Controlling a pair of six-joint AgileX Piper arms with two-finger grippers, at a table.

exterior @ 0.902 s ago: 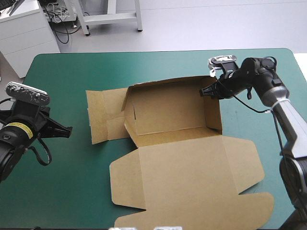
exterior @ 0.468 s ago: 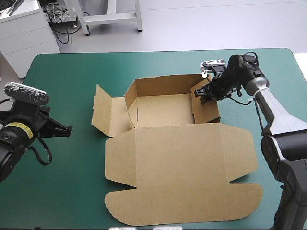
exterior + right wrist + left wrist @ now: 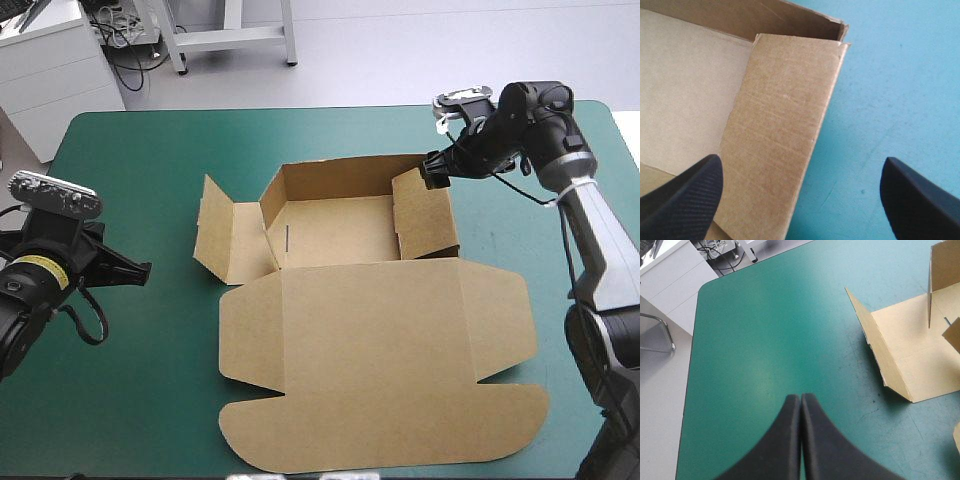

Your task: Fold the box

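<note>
The right gripper grabs the box by the thin top edge of its raised side (image 3: pixel 812 142) next, since the box is far too wide for my fingers.
The brown box (image 3: pixel 340 225) lies mid-table with its back and right walls raised, its left wall folded out flat and its wide lid (image 3: pixel 375 375) flat toward the near edge. A side flap (image 3: pixel 222 240) stands half up at the box's left, also seen as the flap (image 3: pixel 910 355) in the left wrist view. My right gripper (image 3: pixel 432 172) hovers at the far right corner, open, its black fingers either side of the right wall (image 3: pixel 785 125) without touching it; the right gripper (image 3: pixel 801 161) holds nothing. My left gripper (image 3: pixel 140 270) is shut and empty over bare cover, well left of the box; the left gripper (image 3: pixel 801 397) shows one pointed arch.
Teal-green cover (image 3: pixel 140 160) stretches bare to the left of the box and along the far edge. More cover (image 3: pixel 890 75) lies just right of the box's right wall. The lid's rounded tabs (image 3: pixel 300 455) reach almost to the near table edge.
The right gripper has opened and let go of the right wall, drawing back toward the far right corner. The wall stays raised. The left arm has not moved.
</note>
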